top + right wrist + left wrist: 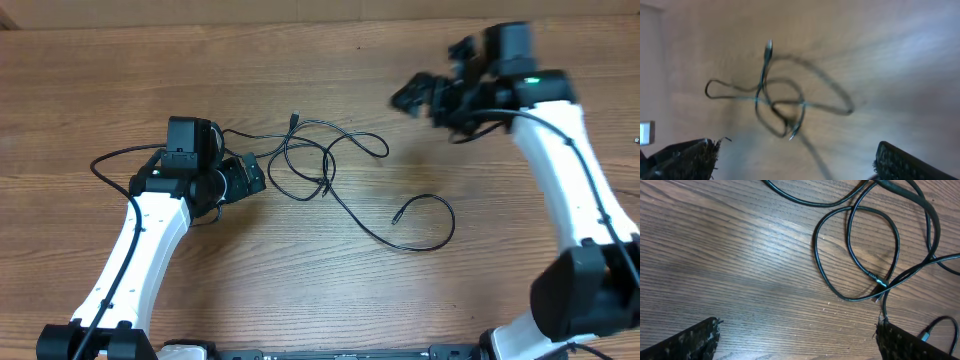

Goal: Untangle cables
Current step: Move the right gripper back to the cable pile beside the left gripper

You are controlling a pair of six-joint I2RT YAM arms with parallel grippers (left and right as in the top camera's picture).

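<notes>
The right gripper should draw the tangle out next, so it should grab the black cable by the tangle's outer loop (384, 150) (849, 108) nearest the right gripper, which leaves the cable's plug end free.
Thin black cables (325, 165) lie tangled in loose overlapping loops at the table's middle, with one long strand curving right to a plug end (397, 217). My left gripper (255, 175) is open and empty just left of the tangle. The left wrist view shows the loops (860, 255) and a small plug (880, 283) ahead of its fingers. My right gripper (415, 95) is open and empty, raised above the table to the right of the cables. Its blurred wrist view shows the tangle (775, 100) from a distance.
Wooden table top (300, 290) all round. The arms' own thicker black cables run along the white arm links, one looping out at the left (105, 165). The table's far edge runs along the top of the overhead view.
</notes>
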